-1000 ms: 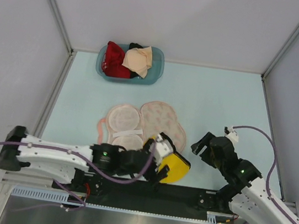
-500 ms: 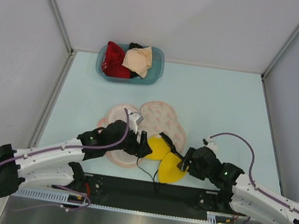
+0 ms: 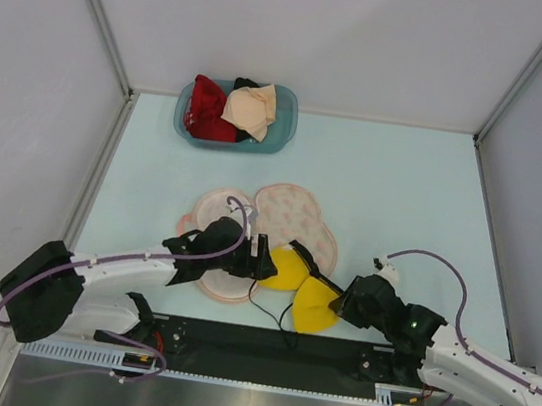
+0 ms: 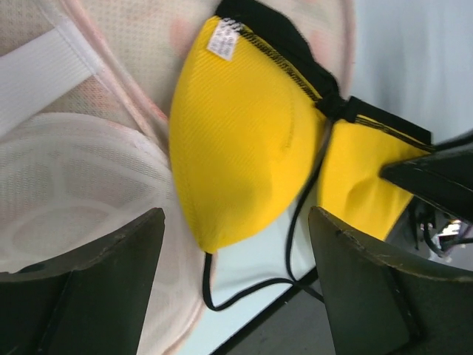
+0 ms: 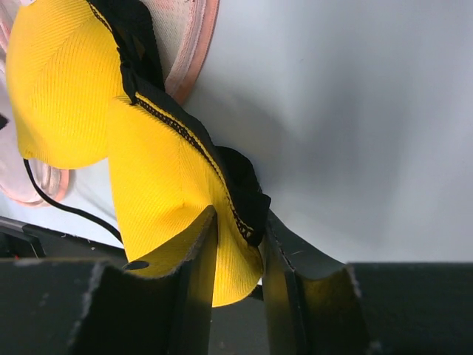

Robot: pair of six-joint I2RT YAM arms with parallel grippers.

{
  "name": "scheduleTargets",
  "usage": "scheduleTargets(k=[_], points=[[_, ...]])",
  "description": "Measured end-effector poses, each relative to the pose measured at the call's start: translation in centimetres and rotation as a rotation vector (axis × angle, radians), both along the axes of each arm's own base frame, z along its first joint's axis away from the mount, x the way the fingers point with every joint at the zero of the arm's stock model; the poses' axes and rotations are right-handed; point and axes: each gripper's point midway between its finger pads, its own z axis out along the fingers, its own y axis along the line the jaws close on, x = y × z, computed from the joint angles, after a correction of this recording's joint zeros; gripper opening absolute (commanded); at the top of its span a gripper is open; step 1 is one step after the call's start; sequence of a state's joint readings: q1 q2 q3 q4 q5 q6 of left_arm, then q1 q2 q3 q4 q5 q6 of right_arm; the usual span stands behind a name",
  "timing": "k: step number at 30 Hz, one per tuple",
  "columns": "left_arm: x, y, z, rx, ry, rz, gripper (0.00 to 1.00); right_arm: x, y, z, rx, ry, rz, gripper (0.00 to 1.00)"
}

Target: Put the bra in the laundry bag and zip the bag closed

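Observation:
The bra is to go in the laundry bag (image 3: 295, 211) with both grippers, so the left gripper should grab the bra's free cup at its black-strap tip (image 3: 260, 281).
The yellow bra (image 3: 299, 288) lies spread on the table, one cup resting on the near edge of the open pink laundry bag (image 3: 295, 211). My right gripper (image 3: 340, 302) is shut on the black-trimmed edge of the right cup. In the right wrist view the fingers (image 5: 196, 281) pinch the bra (image 5: 155, 177), with the bag's rim (image 5: 199, 44) behind. My left gripper (image 3: 263, 262) hovers open above the left cup. In the left wrist view the left gripper (image 4: 236, 259) straddles the bra (image 4: 244, 148) and a black strap without touching them, and the bag (image 4: 74, 170) lies to the left.
A blue plastic basket (image 3: 281, 134) holding a red and a beige garment stands at the back of the table. A black strip (image 3: 271, 344) runs along the near edge between the arm bases. Side walls stand left and right.
The left gripper turned and came down, open, over the left cup of the bra. The bra now lies spread out. The right arm came in from the right and closed on the right cup.

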State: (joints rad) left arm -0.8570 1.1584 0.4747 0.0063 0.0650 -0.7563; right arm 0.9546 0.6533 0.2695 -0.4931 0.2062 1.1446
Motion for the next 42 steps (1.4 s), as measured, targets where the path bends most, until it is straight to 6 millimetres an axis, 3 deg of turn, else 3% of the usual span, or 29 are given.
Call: scheduleTargets(k=[4, 9, 13, 16, 23, 31, 42], points=[[0.5, 0.1, -1.8, 0.031, 0.047, 0.028, 0.77, 0.0, -0.1, -0.1, -0.002, 0.000, -0.007, 0.32], [0.6, -0.7, -2.9, 0.017, 0.096, 0.028, 0.51, 0.0, -0.2, -0.1, -0.003, 0.000, -0.009, 0.32], [0.5, -1.2, -2.8, -0.010, 0.112, 0.018, 0.37, 0.0, -0.2, -0.1, -0.002, -0.001, -0.009, 0.32], [0.5, -1.5, -2.6, -0.026, 0.110, 0.014, 0.21, 0.0, -0.2, -0.1, -0.002, -0.001, -0.009, 0.31], [0.6, -1.5, -2.1, -0.023, 0.099, 0.012, 0.00, 0.0, -0.2, -0.1, 0.000, -0.002, -0.009, 0.31], [1.2, -1.8, 1.2, -0.061, 0.018, -0.013, 0.00, 0.3, -1.0, -0.1, -0.037, -0.019, -0.028, 0.30], [2.5, 0.6, 12.2, -0.175, -0.268, 0.060, 0.00, 4.6, -1.7, 5.0, -0.145, -0.161, -0.058, 0.29]])
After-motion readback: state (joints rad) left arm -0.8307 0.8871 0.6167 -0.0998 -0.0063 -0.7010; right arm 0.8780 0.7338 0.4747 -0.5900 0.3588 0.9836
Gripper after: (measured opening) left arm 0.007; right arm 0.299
